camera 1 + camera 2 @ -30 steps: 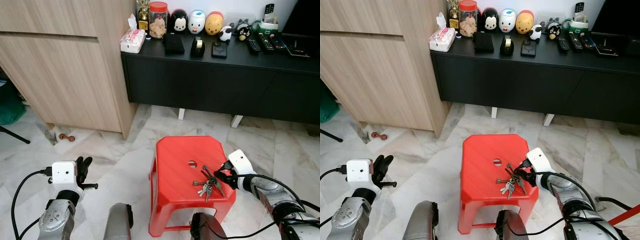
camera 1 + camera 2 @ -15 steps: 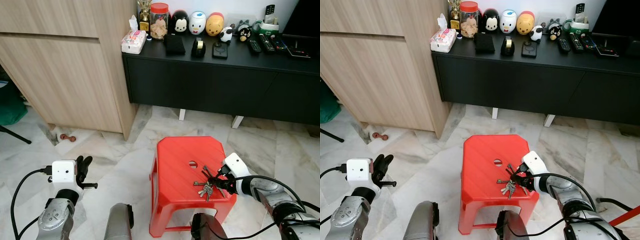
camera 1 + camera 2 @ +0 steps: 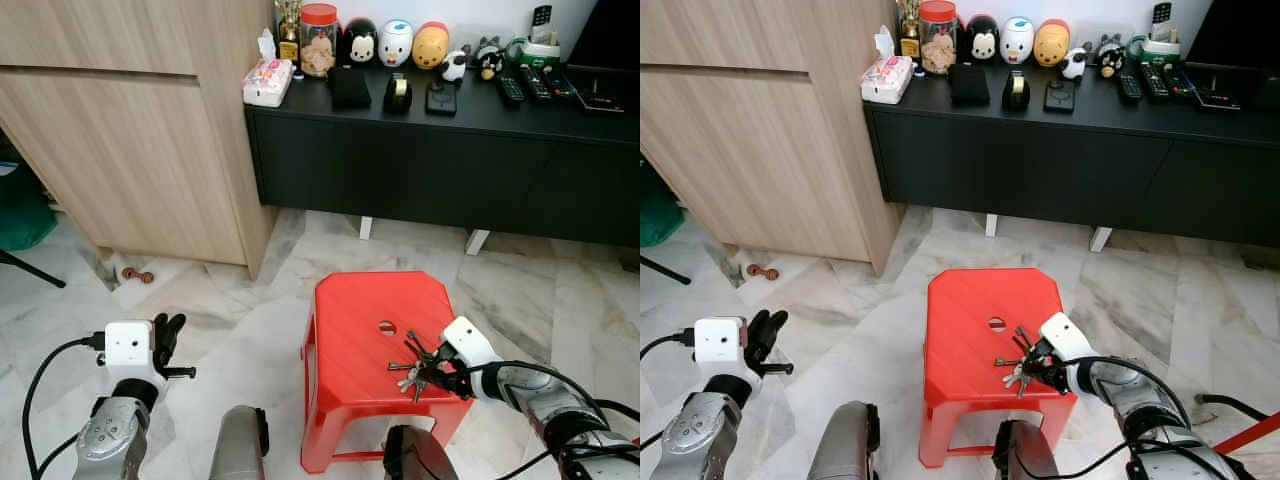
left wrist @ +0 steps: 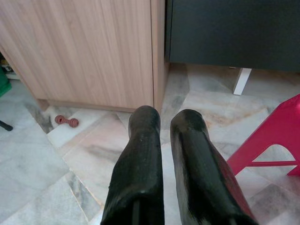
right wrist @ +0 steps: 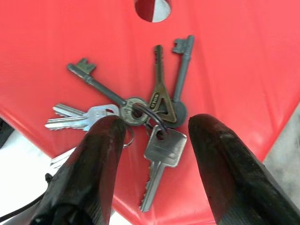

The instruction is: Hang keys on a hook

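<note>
The robot should next use its right gripper to hang the keys on a hook, grabbing the bunch of keys by its metal ring (image 5: pixel 155 115) so that the keys dangle freely.
A bunch of several keys (image 3: pixel 412 366) on a ring lies on the right front part of a red plastic stool (image 3: pixel 360 310). My right gripper (image 3: pixel 430 372) is down at the stool top, right at the bunch. In the right wrist view its two black fingers (image 5: pixel 105 154) stand open on either side of the key ring (image 5: pixel 149 116), with the keys flat on the red seat. My left gripper (image 3: pixel 166 336) hangs idle low at the left above the floor, with its fingers (image 4: pixel 140 154) shut and nothing in them.
A black low console (image 3: pixel 440 150) runs along the back wall with toy figures, a jar (image 3: pixel 317 40), a tissue pack and remotes on top. A wooden cabinet (image 3: pixel 130 130) stands at the left. A small reddish object (image 3: pixel 133 274) lies on the marble floor (image 3: pixel 240 310).
My right gripper has slid left along the stool top and now straddles the key ring. The keys lie where they were. The left arm has not moved.
</note>
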### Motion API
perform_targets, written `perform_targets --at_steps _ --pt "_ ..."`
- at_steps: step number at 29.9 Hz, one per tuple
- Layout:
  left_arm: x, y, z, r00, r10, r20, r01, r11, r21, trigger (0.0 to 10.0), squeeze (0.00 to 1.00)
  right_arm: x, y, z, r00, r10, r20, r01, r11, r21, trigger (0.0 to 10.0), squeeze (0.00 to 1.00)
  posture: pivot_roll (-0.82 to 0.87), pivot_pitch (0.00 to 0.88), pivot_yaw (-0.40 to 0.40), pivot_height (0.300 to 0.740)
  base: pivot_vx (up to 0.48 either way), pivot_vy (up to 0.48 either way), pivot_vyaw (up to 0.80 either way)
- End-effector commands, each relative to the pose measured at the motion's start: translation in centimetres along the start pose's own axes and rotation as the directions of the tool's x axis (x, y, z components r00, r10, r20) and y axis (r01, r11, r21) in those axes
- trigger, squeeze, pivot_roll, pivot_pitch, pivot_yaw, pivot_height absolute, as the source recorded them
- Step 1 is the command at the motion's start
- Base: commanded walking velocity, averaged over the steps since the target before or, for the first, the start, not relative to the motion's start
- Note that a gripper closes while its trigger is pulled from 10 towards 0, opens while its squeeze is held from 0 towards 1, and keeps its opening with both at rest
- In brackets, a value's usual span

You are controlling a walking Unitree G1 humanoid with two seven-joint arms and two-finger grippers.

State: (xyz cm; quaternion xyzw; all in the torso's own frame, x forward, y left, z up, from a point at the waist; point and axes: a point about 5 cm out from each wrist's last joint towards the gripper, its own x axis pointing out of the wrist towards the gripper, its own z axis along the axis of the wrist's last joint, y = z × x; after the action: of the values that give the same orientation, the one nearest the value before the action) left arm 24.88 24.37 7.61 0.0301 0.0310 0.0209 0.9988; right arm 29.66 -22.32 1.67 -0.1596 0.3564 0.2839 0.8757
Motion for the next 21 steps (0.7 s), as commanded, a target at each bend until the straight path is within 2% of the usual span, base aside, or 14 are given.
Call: perform_targets --at_steps 1,2,3,21 --pt "0.09 -0.01 0.41 1.000 -0.006 0.007 0.006 1.000 0.008 10.0 0.00 -0.06 0.03 -0.56 1.000 -0.009 -0.013 0.009 1.000 0.021 2.1 0.00 0.26 0.105 -0.024 0.598 0.000 0.000 0.00" --pt "0.09 -0.01 0.41 1.000 -0.006 0.007 0.006 1.000 0.008 10.0 0.00 -0.06 0.03 -0.56 1.000 -0.009 -0.013 0.009 1.000 0.021 2.1 0.00 0.26 0.105 -0.024 0.598 0.000 0.000 0.00" --pt "0.09 -0.04 0.39 1.000 -0.006 0.007 0.006 1.000 0.007 10.0 0.00 -0.09 -0.06 -0.47 1.000 -0.011 -0.011 0.011 1.000 0.024 0.0 0.00 0.26 0.106 -0.024 0.598 0.000 0.000 0.00" --pt "-0.10 -0.06 0.26 1.000 -0.004 0.003 0.004 1.000 0.005 10.0 0.00 0.41 0.86 -0.75 1.000 0.021 -0.019 -0.020 1.000 0.020 0.0 0.00 0.26 0.115 -0.024 0.598 0.000 0.000 0.00"
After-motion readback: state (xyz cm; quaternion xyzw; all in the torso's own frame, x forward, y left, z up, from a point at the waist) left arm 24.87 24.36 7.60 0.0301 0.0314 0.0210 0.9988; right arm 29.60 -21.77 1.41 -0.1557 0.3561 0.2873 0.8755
